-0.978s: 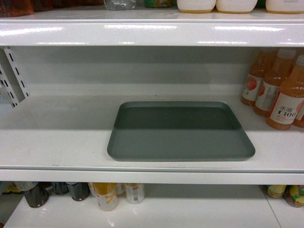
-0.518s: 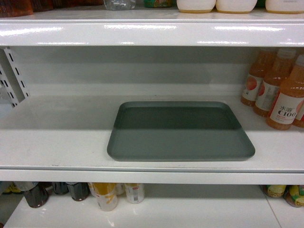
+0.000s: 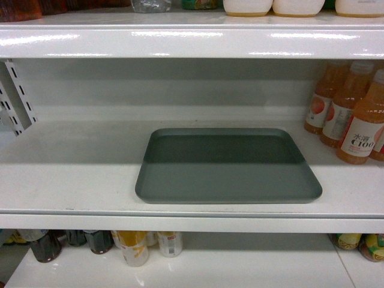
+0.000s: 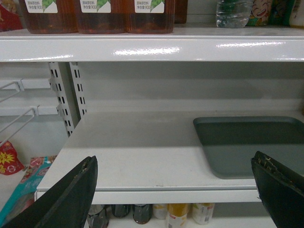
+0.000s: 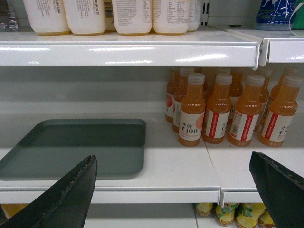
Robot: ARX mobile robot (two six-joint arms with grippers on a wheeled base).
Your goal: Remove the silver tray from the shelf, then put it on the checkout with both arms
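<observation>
Next, my left gripper grips the silver tray [image 3: 228,165] by its short-side rim [image 3: 144,165], to carry the tray to the checkout with both arms.
The tray [image 3: 228,165] lies flat on the middle shelf [image 3: 72,180], a grey-green rectangle with a low rim, near the board's front lip. No arm shows in the head view. In the left wrist view the tray [image 4: 251,142] is ahead and to the right, and my left gripper [image 4: 173,164] is open, short of the shelf lip, nothing between its fingers. In the right wrist view the tray [image 5: 80,147] is ahead to the left, and my right gripper [image 5: 171,161] is open and empty in front of the lip. The checkout is out of view.
Orange juice bottles [image 3: 354,114] stand right of the tray at the shelf's back. The upper shelf board [image 3: 192,42] hangs low above the tray. Slotted uprights [image 4: 66,95] stand at the left. Cans and bottles [image 3: 132,246] stand on parts of the shelf below, with a wide empty stretch between.
</observation>
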